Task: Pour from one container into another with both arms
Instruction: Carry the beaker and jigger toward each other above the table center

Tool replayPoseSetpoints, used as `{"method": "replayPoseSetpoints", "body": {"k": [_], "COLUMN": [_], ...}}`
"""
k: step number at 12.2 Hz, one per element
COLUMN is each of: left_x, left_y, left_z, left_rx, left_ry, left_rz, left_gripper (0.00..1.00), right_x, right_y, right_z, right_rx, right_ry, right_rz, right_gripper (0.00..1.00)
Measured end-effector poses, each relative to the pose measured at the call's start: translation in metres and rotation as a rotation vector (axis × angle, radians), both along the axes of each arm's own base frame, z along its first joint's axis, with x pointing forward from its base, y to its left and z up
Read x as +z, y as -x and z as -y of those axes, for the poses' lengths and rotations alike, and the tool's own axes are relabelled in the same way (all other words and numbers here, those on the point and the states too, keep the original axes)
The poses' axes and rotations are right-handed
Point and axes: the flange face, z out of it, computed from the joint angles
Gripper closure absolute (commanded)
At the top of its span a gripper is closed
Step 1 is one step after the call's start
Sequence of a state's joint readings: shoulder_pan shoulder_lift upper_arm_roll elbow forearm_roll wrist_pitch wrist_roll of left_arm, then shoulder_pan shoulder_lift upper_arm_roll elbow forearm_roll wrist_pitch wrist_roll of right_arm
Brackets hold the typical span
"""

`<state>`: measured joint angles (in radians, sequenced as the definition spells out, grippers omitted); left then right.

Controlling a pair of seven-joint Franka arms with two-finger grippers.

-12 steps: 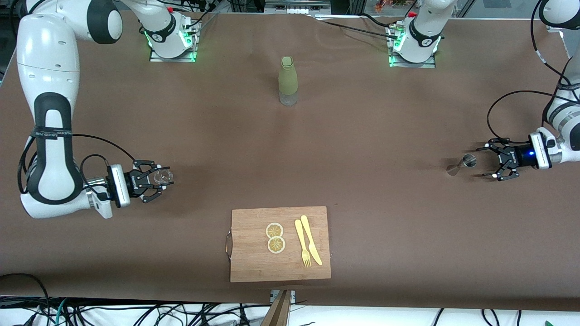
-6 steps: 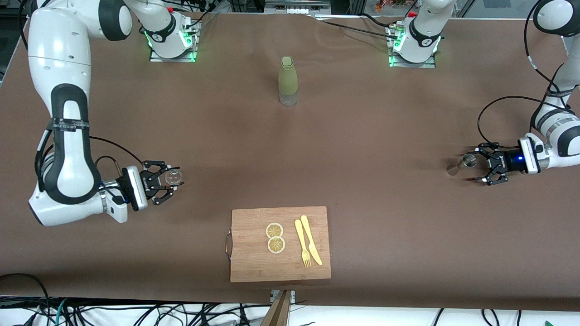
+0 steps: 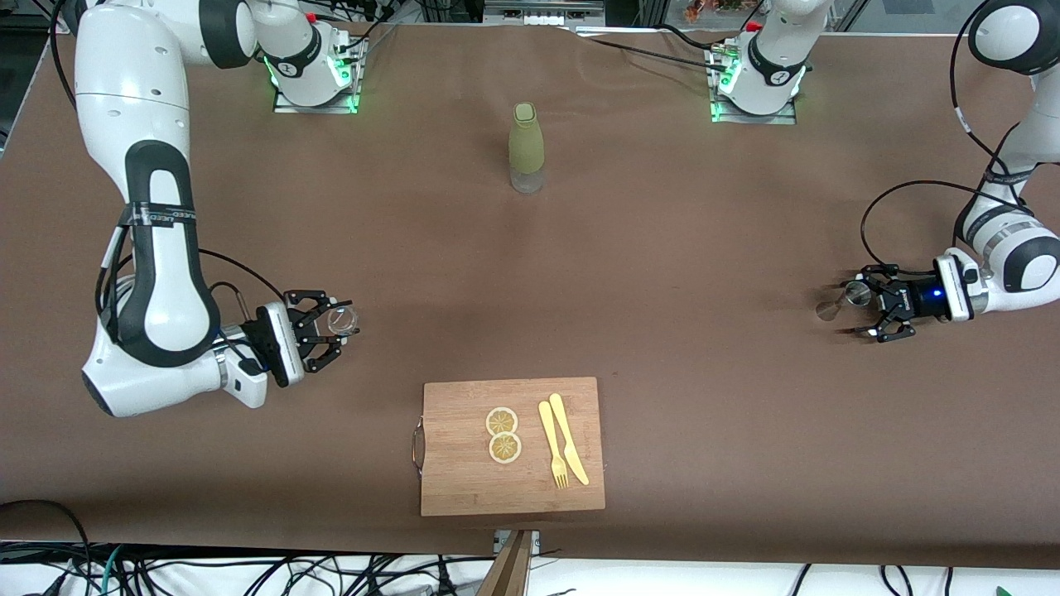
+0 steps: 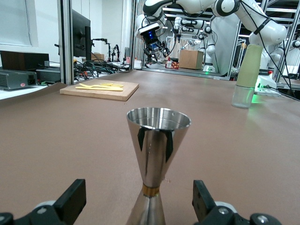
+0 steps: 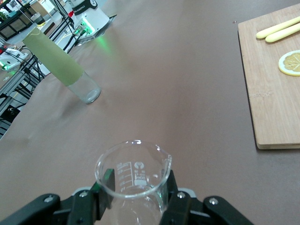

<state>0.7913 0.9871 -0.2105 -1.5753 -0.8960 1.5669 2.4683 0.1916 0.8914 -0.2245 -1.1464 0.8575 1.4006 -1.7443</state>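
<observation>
My left gripper will reach the jigger and pick up its narrow middle (image 4: 150, 190). That leaves the steel jigger's open rim (image 4: 159, 118) free for the pour.
A clear glass beaker (image 3: 341, 316) with printed marks sits between the fingers of my right gripper (image 3: 344, 319), which is shut on it well above the table near the right arm's end. In the right wrist view the beaker (image 5: 133, 173) stands upright in the right gripper (image 5: 136, 193). A steel jigger (image 3: 840, 302) stands on the table at the left arm's end. My left gripper (image 3: 846, 310) is open, one finger on each side of the jigger and neither touching it. In the left wrist view the jigger (image 4: 157, 150) stands upright between the left gripper's (image 4: 139, 207) fingers.
A green-sleeved bottle (image 3: 526, 149) stands mid-table near the arms' bases. A wooden cutting board (image 3: 464, 472) lies near the front edge with two lemon slices (image 3: 503, 434) and a yellow fork and knife (image 3: 563, 451) on it.
My right arm has carried the beaker toward the middle of the table. My left gripper has slid forward, still open, so its fingers now flank the jigger.
</observation>
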Motion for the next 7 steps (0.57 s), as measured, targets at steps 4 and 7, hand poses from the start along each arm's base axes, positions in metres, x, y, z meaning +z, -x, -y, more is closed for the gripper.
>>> {"method": "replayPoseSetpoints", "body": {"k": [4,7], "left_x": [-0.003,-0.003], "left_y": [-0.006,-0.008], "left_z": [0.018,0.024], "left_rx": [0.004,-0.003], "left_ry": [0.031,0.034], "left_rz": [0.006,0.008], "left_gripper": [0.02,0.14], "right_x": [0.009,0.012], "right_y": [0.001,0.002], "right_z": [-0.011,-0.019], "right_rx": [-0.001,0.000], "right_ry": [0.033,0.053], "right_rz": [-0.010,-0.010], "right_gripper": [0.71,0.71]}}
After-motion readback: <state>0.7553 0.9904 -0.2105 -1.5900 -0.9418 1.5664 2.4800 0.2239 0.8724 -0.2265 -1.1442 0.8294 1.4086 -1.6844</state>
